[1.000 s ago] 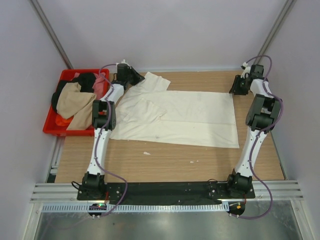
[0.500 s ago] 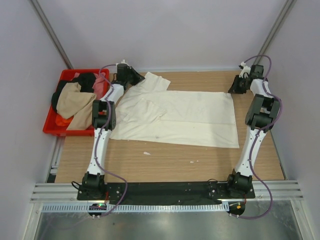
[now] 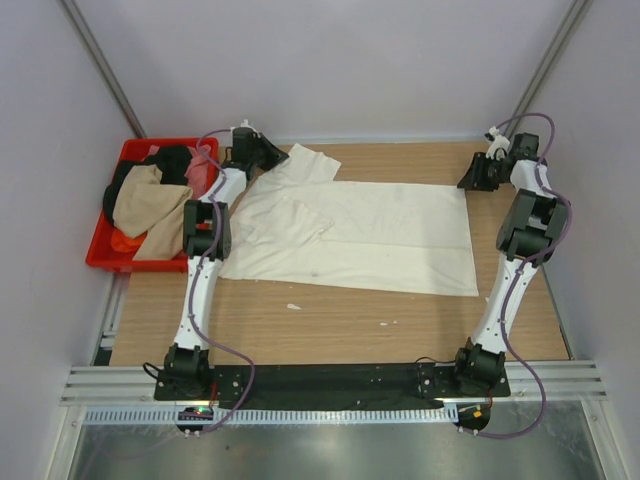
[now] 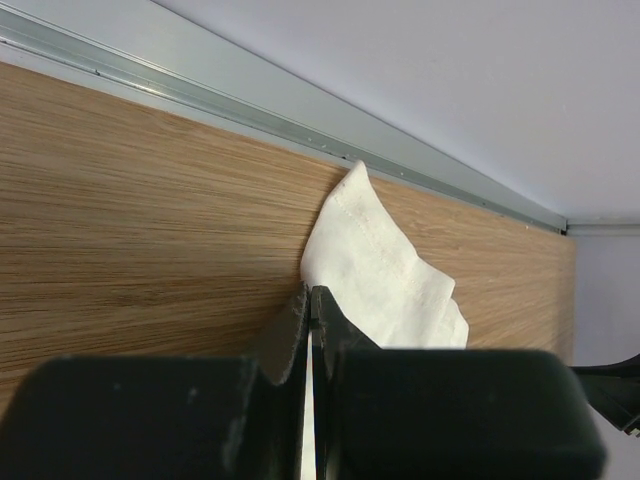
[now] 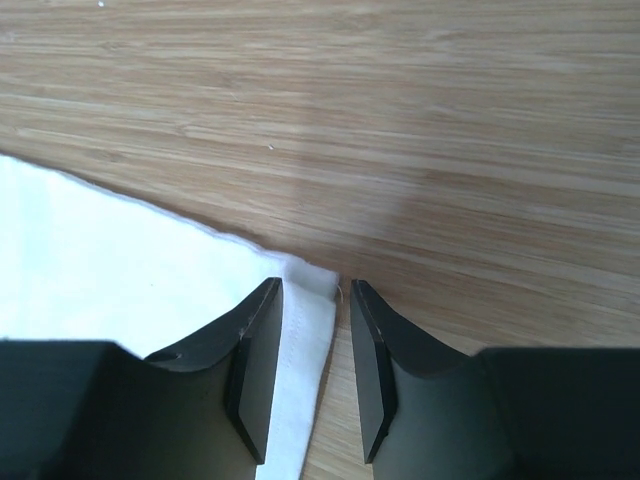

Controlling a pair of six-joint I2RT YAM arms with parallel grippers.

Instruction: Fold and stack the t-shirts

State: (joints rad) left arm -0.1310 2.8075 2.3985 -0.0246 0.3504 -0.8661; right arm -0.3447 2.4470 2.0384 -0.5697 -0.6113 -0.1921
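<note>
The t-shirt's hemmed corner tip is between my open fingers, with empty table beyond it. My right gripper should close now, as it would catch the tip.
The large cream t-shirt lies spread flat across the wooden table. My left gripper is at the shirt's far left end, by a sleeve. In the left wrist view the gripper is shut, with a thin edge of cream cloth pinched between the jaws. My right gripper is at the shirt's far right corner. In the right wrist view it is open low over the table. The hemmed corner of the shirt lies between its fingers, not pinched.
A red crate stands at the far left and holds a tan shirt, a black one and bits of pink and orange cloth. A metal rail and the back wall run just beyond the left gripper. Small white scraps lie on the near table.
The right arm's wrist and elbow have shifted slightly right, while its gripper stays at the shirt's corner. The left arm and the shirt have not moved.
</note>
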